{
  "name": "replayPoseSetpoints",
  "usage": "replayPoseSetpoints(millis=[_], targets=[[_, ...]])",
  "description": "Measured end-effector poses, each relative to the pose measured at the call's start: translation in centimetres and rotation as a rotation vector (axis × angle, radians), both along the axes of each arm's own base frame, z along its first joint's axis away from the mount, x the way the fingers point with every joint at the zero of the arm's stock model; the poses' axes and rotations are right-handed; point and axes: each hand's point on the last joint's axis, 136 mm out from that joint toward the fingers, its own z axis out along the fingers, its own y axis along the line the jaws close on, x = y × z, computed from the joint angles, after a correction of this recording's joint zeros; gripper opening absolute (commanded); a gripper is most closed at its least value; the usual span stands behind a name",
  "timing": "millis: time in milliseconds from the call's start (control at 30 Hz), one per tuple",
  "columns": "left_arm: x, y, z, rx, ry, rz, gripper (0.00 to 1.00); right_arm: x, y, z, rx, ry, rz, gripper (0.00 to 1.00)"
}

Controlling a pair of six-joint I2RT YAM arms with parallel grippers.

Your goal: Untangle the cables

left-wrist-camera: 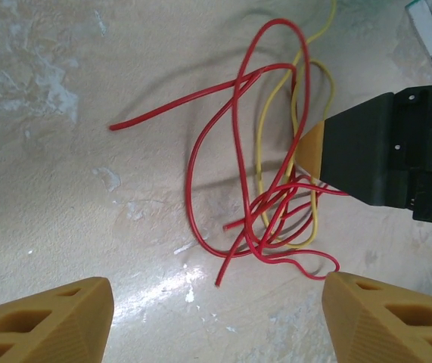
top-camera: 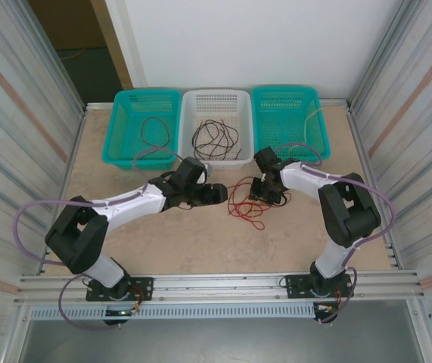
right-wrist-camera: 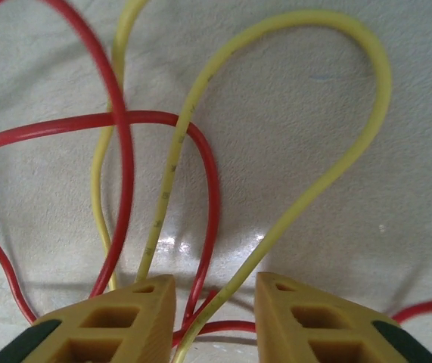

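My right gripper grabs the yellow cable next, on one part below its open loop (right-wrist-camera: 220, 299). The loop then stays free to untangle the yellow cable.
A tangle of red and pale yellow cables (top-camera: 246, 200) lies on the table between my two grippers. In the left wrist view the red cable (left-wrist-camera: 268, 204) loops over a yellow cable (left-wrist-camera: 261, 151). My left gripper (top-camera: 219, 194) (left-wrist-camera: 216, 295) hangs open just left of the tangle, with nothing between its fingers. My right gripper (top-camera: 265, 189) (right-wrist-camera: 216, 291) stands low on the tangle's right side, also seen from the left wrist (left-wrist-camera: 382, 151). Its jaws are a little apart, and a yellow cable (right-wrist-camera: 291, 219) and a red cable (right-wrist-camera: 121, 151) run through the gap unpinched.
Three baskets stand side by side at the back. A teal basket (top-camera: 147, 93) holds a dark cable (top-camera: 155, 130), a white basket (top-camera: 217, 92) holds black cables (top-camera: 216, 138), and a teal basket (top-camera: 285, 88) holds a pale cable (top-camera: 314, 113). Metal walls flank the table.
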Motion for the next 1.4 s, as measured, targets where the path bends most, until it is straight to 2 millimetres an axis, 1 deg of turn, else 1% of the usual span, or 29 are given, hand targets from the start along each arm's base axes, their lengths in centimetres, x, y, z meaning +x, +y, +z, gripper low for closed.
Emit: replayPoseSetpoints(millis=[33, 100, 200, 267, 333, 467, 533, 600, 633, 733, 767, 800, 900, 1000, 1100, 1133, 1267, 1367, 1400], targets=[[0.0, 0.0, -0.2, 0.001, 0.002, 0.0, 0.74, 0.0, 0.1, 0.0, 0.006, 0.001, -0.004, 0.16], [0.2, -0.2, -0.4, 0.0, 0.003, -0.001, 0.73, 0.2, 0.4, 0.0, 0.025, 0.0, -0.008, 0.08], [0.6, -0.9, -0.6, -0.013, 0.002, -0.009, 0.71, 0.5, 0.9, 0.3, 0.05, -0.013, -0.014, 0.0], [0.8, -1.3, -0.8, -0.024, 0.004, -0.016, 0.71, 0.4, 1.2, 0.8, 0.068, -0.032, -0.005, 0.0], [1.0, -1.9, -0.9, -0.043, 0.001, -0.027, 0.71, 0.2, 1.6, 1.9, 0.087, -0.063, 0.01, 0.0], [1.3, -2.8, -0.9, -0.083, -0.003, -0.043, 0.67, -0.7, 3.3, 5.5, 0.143, -0.163, 0.068, 0.0], [1.4, -3.1, -1.1, -0.093, 0.002, -0.044, 0.6, -1.0, 4.2, 7.5, 0.179, -0.219, 0.095, 0.0], [1.4, -3.4, -1.3, -0.105, 0.01, -0.048, 0.48, -1.6, 4.8, 9.2, 0.211, -0.268, 0.117, 0.0], [1.4, -3.6, -1.4, -0.111, 0.015, -0.049, 0.41, -1.7, 4.9, 9.7, 0.221, -0.283, 0.12, 0.0], [1.3, -3.9, -1.5, -0.121, 0.026, -0.047, 0.14, -1.8, 4.7, 11.1, 0.241, -0.32, 0.116, 0.0], [1.3, -3.8, -1.6, -0.12, 0.028, -0.046, 0.04, -1.7, 4.5, 11.6, 0.248, -0.332, 0.111, 0.0], [1.3, -3.8, -1.6, -0.118, 0.03, -0.043, 0.0, -1.6, 4.3, 12.1, 0.254, -0.343, 0.104, 0.0], [1.3, -3.3, -2.1, -0.084, 0.042, -0.023, 0.0, -1.1, 2.8, 13.5, 0.264, -0.376, 0.065, 0.0], [0.9, -2.1, -2.9, -0.024, 0.069, 0.004, 0.0, -0.5, 0.5, 15.6, 0.261, -0.424, 0.018, 0.0], [0.2, -0.8, -3.6, 0.038, 0.1, 0.026, 0.0, 0.1, -1.7, 19.2, 0.263, -0.513, -0.011, 0.0], [0.0, -0.3, -3.6, 0.058, 0.108, 0.032, 0.0, 0.3, -2.4, 20.8, 0.258, -0.552, -0.012, 0.0], [-0.9, 1.5, -3.4, 0.124, 0.116, 0.049, 0.0, 0.3, -4.2, 26.6, 0.223, -0.696, 0.007, 0.0], [-1.4, 2.5, -2.9, 0.154, 0.108, 0.056, 0.0, 0.2, -5.6, 29.5, 0.173, -0.77, 0.011, 0.0], [-1.6, 2.8, -2.8, 0.161, 0.106, 0.057, 0.0, 0.2, -5.9, 30.1, 0.158, -0.786, 0.01, 0.0]])
